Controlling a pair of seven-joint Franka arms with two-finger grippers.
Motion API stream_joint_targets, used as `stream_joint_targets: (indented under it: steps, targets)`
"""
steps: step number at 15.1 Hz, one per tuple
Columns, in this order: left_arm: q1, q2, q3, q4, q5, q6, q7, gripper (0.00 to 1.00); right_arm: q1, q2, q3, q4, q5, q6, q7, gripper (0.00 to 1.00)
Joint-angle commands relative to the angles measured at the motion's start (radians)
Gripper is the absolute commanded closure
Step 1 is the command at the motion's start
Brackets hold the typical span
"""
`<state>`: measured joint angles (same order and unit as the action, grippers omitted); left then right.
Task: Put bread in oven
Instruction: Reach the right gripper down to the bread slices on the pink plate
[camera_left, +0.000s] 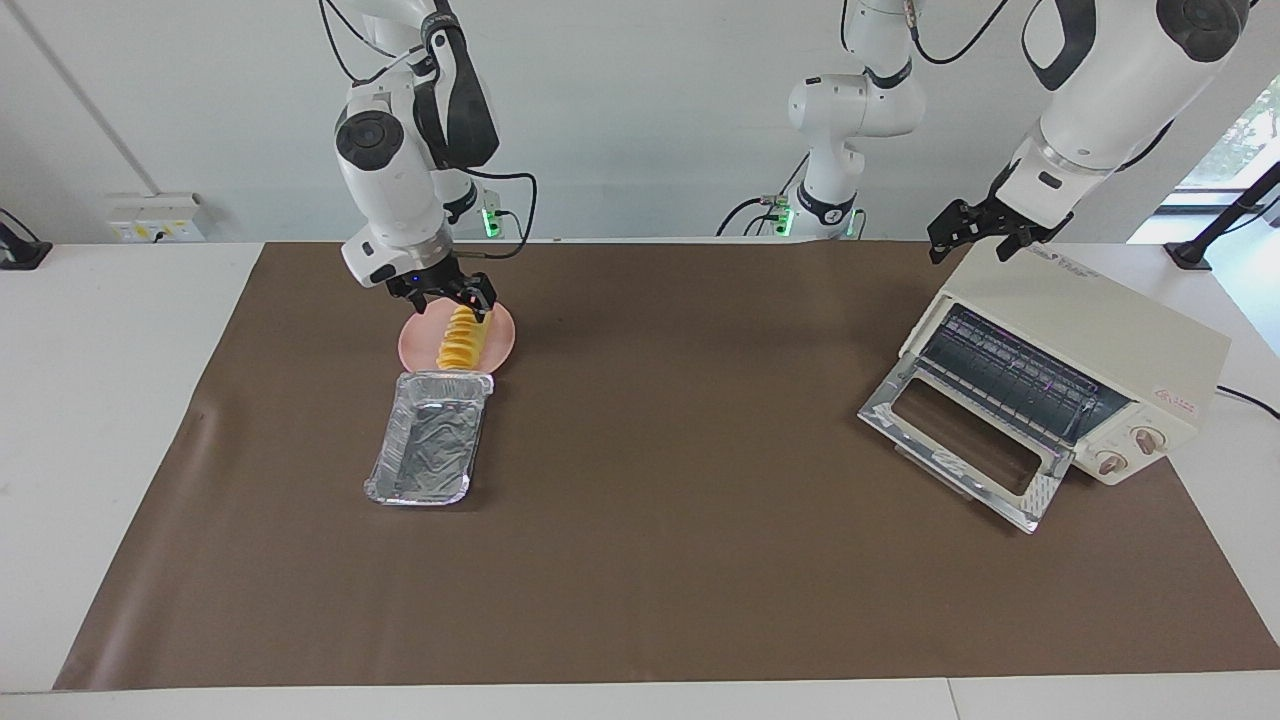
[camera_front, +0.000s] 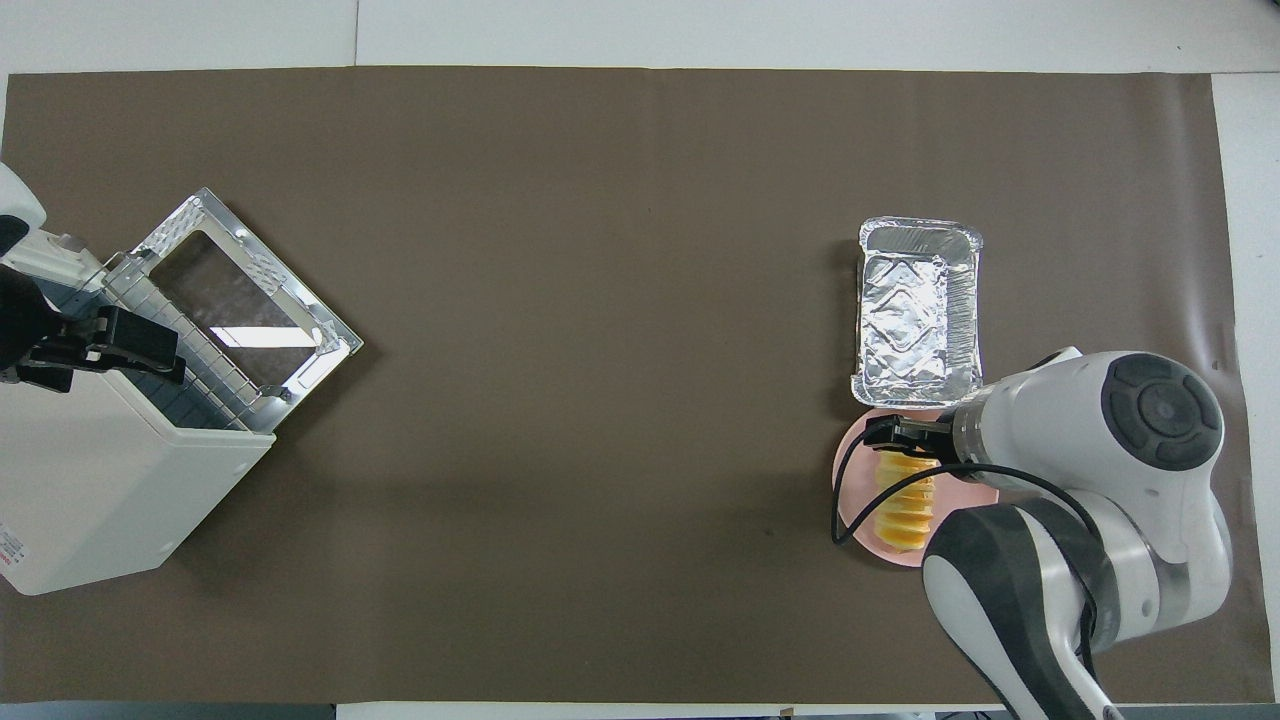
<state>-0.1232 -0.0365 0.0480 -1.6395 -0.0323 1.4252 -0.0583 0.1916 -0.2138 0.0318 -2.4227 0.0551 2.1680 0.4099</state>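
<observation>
I need to grab the loaf by its end (camera_front: 902, 463) beside the tray with my right gripper next, so that I can move it into the foil tray (camera_front: 920, 314) for baking.
The bread (camera_left: 462, 338), a ridged yellow-orange loaf, lies on a round pink plate (camera_left: 412, 345) toward the right arm's end of the table. It also shows in the overhead view (camera_front: 905, 505). My right gripper (camera_left: 450, 300) hangs open just over the bread, with a finger on either side of it and not closed on it. The cream-white oven (camera_left: 1100, 330) stands at the left arm's end with its glass door (camera_left: 960, 440) dropped open and the wire rack showing. My left gripper (camera_left: 968, 245) waits open over the oven's top edge.
A crinkled silver foil tray (camera_left: 428, 437) lies empty, touching the plate's edge farther from the robots. A brown mat (camera_left: 700, 520) covers the table between the tray and the oven.
</observation>
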Motion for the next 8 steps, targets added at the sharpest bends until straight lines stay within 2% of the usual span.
stream_joint_targets:
  steps: [1,3,7,8]
  targets:
    - [0.010,-0.016,-0.008,-0.013,0.014,0.014,0.003,0.00,0.009,-0.030,-0.001,-0.126,0.009,0.160,0.018,0.00]
    - [0.010,-0.016,-0.008,-0.013,0.014,0.014,0.003,0.00,0.009,-0.012,-0.001,-0.177,0.009,0.249,0.018,0.00]
    - [0.010,-0.016,-0.008,-0.013,0.014,0.014,0.003,0.00,0.002,-0.003,-0.001,-0.216,0.009,0.308,0.020,0.00]
    - [0.010,-0.016,-0.008,-0.013,0.014,0.014,0.005,0.00,0.002,0.005,-0.001,-0.222,0.009,0.322,0.020,0.04]
